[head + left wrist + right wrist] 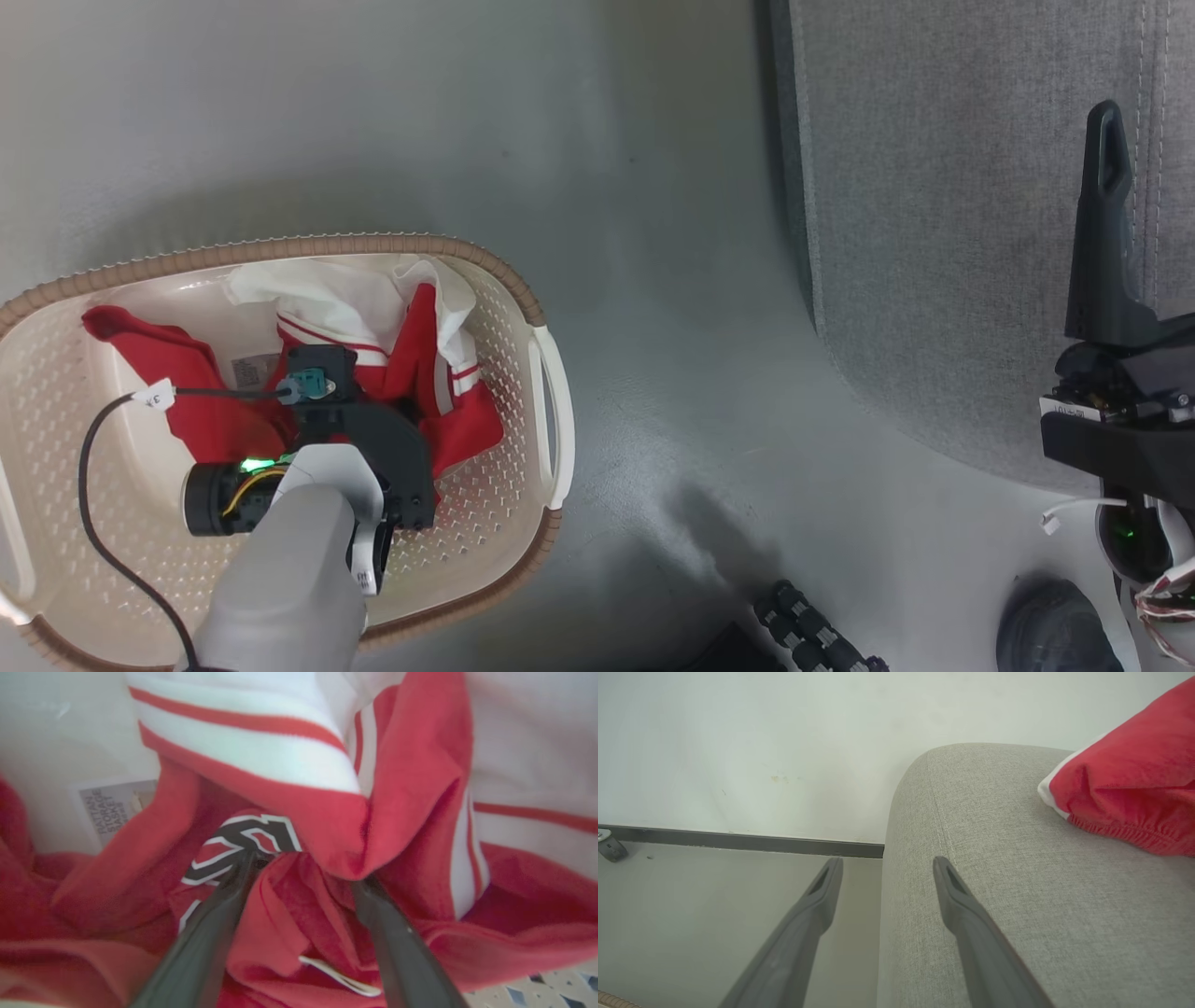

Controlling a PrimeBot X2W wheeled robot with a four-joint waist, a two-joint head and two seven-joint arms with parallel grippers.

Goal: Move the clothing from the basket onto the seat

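My left gripper should next pinch the fold that stands up between my fingers, a fold of the red jersey, while the rest lies slack.
The basket stands on the floor at the lower left, holding red and white clothing. My left forearm reaches down into it. In the left wrist view my left gripper is open, its fingers pushed into the red cloth with a fold between them. The paper label shows on the basket floor. The grey seat is at the upper right. My right gripper hangs open and empty over the seat's corner; one finger shows in the head view. A red garment lies on the seat.
Bare grey floor separates the basket from the seat. Dark parts of the robot's base sit at the bottom edge. Beyond the seat are a pale wall and a dark baseboard, with a small castor at the far left.
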